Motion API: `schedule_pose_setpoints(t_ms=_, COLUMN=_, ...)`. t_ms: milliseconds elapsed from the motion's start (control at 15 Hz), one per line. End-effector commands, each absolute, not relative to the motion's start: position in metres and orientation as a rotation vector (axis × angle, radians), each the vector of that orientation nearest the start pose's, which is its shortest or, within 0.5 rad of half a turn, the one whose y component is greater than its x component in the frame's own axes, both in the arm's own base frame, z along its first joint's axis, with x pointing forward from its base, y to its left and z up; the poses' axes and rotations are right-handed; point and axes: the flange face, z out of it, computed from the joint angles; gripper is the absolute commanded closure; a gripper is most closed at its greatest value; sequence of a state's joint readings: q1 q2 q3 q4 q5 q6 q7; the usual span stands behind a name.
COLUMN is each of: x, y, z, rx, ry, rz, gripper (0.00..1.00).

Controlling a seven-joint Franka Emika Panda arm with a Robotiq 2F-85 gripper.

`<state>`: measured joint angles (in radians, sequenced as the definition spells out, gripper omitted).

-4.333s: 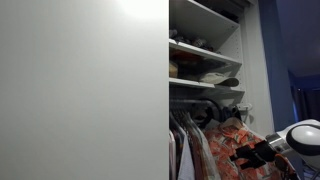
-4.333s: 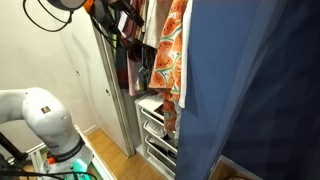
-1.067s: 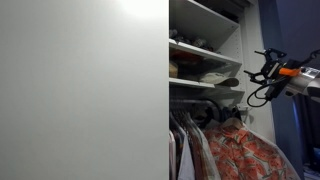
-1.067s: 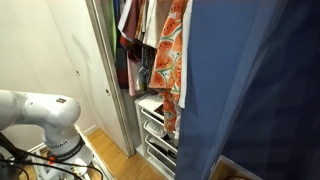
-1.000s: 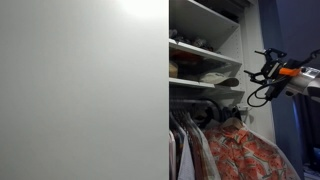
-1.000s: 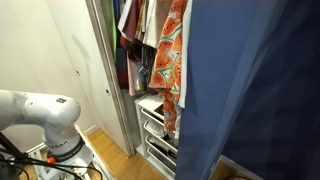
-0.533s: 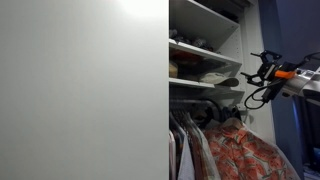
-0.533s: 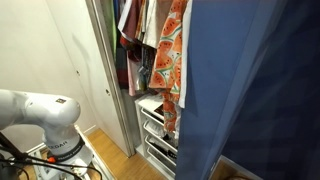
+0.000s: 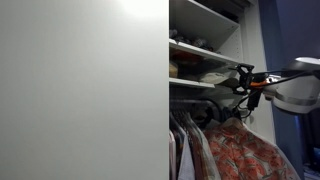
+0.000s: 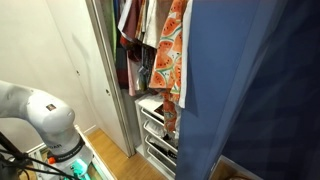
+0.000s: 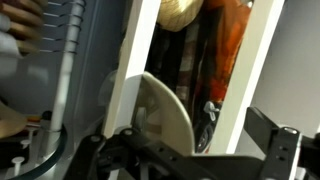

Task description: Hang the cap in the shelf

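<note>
I should next take hold of the khaki cap by its brim [image 11: 160, 115] with my gripper, so that the cap's top stays free for hanging.
The khaki cap [image 9: 229, 82] lies at the edge of a board in the white shelf [image 9: 205, 50], its brim sticking out. My gripper [image 9: 243, 80] reaches in from the right and is right at the brim. In the wrist view the curved beige brim [image 11: 160, 115] stands between the fingers of my gripper [image 11: 188, 130], nearer the left one. The jaws look open and I see no grip on the brim. The white upright of the shelf [image 11: 245, 70] runs behind it. The gripper is out of view in the exterior view with the shelf drawers [image 10: 150, 110].
A plain white door panel [image 9: 80, 90] covers the left half. An orange-red patterned garment [image 9: 250, 155] hangs below the gripper, also seen elsewhere [image 10: 172, 50]. A blue wall [image 10: 260, 90] fills the right. The arm's base [image 10: 45, 120] stands on a metal-framed stand beside the wooden floor.
The gripper rose from beside the orange garment to shelf height. In the last half second it moved left and slightly down, up to the cap's brim. The arm base turned.
</note>
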<state>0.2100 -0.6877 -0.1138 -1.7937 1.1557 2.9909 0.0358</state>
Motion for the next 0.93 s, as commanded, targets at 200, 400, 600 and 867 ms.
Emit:
schedule_pose_setpoints(t_ms=200, x=0.277, y=-0.095, z=0.956, rx=-1.209, ry=0.699, rz=-1.489, gripper=0.00)
schedule_pose_setpoints(t_ms=400, x=0.277, y=-0.095, z=0.959, rx=-1.196, ry=0.702, rz=-1.498, gripper=0.00)
schedule_pose_setpoints(t_ms=600, x=0.282, y=-0.098, z=0.963, rx=-1.183, ry=0.699, rz=-1.513, gripper=0.00)
schedule_pose_setpoints(t_ms=867, x=0.279, y=-0.098, z=0.976, rx=-1.119, ry=0.657, rz=-1.542, gripper=0.00)
